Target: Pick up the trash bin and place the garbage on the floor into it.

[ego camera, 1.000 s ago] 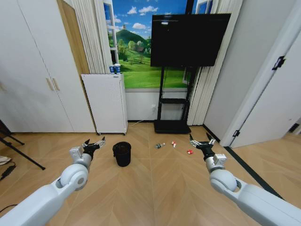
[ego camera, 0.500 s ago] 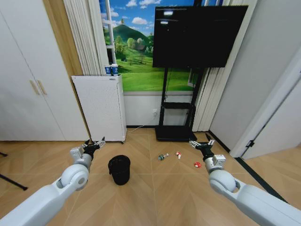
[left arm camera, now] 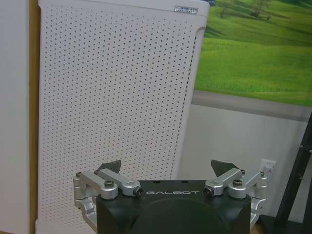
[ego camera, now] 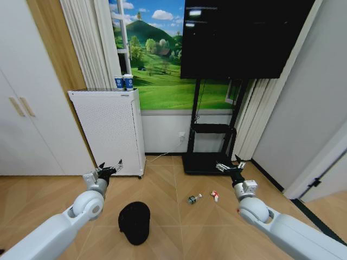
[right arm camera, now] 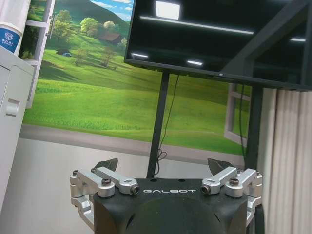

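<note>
I need to pick up the trash bin by its thin rim [ego camera: 135, 203] with my left gripper next, since the bin's round body [ego camera: 135, 226] is too wide for the fingers.
The black mesh trash bin [ego camera: 134, 222] stands upright on the herringbone floor [ego camera: 173, 227] in front of me, a little left of centre. To its right lie a small clear bottle [ego camera: 193, 199] and a red-and-white wrapper bit [ego camera: 215, 195]. My left gripper [ego camera: 108, 168] is held out above the floor, up and left of the bin, open and empty; in the left wrist view my left gripper [left arm camera: 169, 168] faces the white cabinet. My right gripper [ego camera: 230, 166] hangs open just right of the wrapper; in the right wrist view my right gripper [right arm camera: 164, 165] faces the TV stand.
A tall white perforated cabinet [ego camera: 108, 130] with two blue-and-white cups [ego camera: 123, 82] on top stands by the wall at left. A black TV [ego camera: 244, 38] on a floor stand [ego camera: 209, 157] is at centre right. White wardrobe doors [ego camera: 27, 119] are at far left.
The whole view has shifted: the bin, the bottle and the wrapper sit lower and nearer in the picture, and the cabinet and TV look larger. Both grippers hold the same open pose.
</note>
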Tool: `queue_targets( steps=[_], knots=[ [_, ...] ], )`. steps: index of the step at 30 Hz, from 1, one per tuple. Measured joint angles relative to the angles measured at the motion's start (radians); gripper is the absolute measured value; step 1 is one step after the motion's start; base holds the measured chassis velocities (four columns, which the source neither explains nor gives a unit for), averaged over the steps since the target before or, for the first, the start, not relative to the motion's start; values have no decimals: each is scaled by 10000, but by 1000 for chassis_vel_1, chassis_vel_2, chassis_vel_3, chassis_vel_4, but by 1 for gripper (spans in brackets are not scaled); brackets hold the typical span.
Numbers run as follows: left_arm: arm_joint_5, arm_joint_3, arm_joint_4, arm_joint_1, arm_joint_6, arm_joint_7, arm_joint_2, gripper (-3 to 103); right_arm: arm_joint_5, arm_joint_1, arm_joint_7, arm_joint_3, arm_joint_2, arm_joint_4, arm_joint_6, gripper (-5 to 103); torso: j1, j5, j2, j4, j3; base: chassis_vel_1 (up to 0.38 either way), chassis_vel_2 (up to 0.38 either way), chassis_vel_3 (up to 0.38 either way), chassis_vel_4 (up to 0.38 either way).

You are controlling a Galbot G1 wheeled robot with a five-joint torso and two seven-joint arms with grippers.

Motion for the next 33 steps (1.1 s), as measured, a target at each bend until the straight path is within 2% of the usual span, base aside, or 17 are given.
queue_targets(
  steps=[2,5,6,8,16,31,33],
  knots=[
    [-47,9,3,19,109,-49,-26,100,-85,-77,-52,18,23,-53,140,100,2,23,-3,5,2,-197,243,142,-176],
    [-164,7,-15,76,280,-129,-47,100,-110,-143,-83,73,28,-58,212,100,3,8,-8,5,1,-129,136,91,-67],
    [-116,24,-27,112,284,-139,-72,100,-109,-191,-128,130,28,-53,286,100,-12,3,-43,-3,-21,0,0,0,0],
    [-35,52,-52,162,283,-139,-90,100,-113,-228,-137,163,28,-50,314,100,-37,13,-98,-8,-54,-11,-34,-38,-19],
    [70,-3,-181,351,292,-200,-179,100,-160,-293,-44,254,-31,41,380,100,-191,12,-464,7,-274,52,-59,-46,51],
    [291,-225,-352,756,286,-207,-213,100,-301,-637,104,376,-8,157,433,100,-419,12,-1052,4,-628,0,0,0,0],
    [308,-273,-398,910,284,-212,-304,100,-293,-646,107,381,-17,179,469,100,-490,11,-1234,3,-738,0,0,0,0]
  ],
)
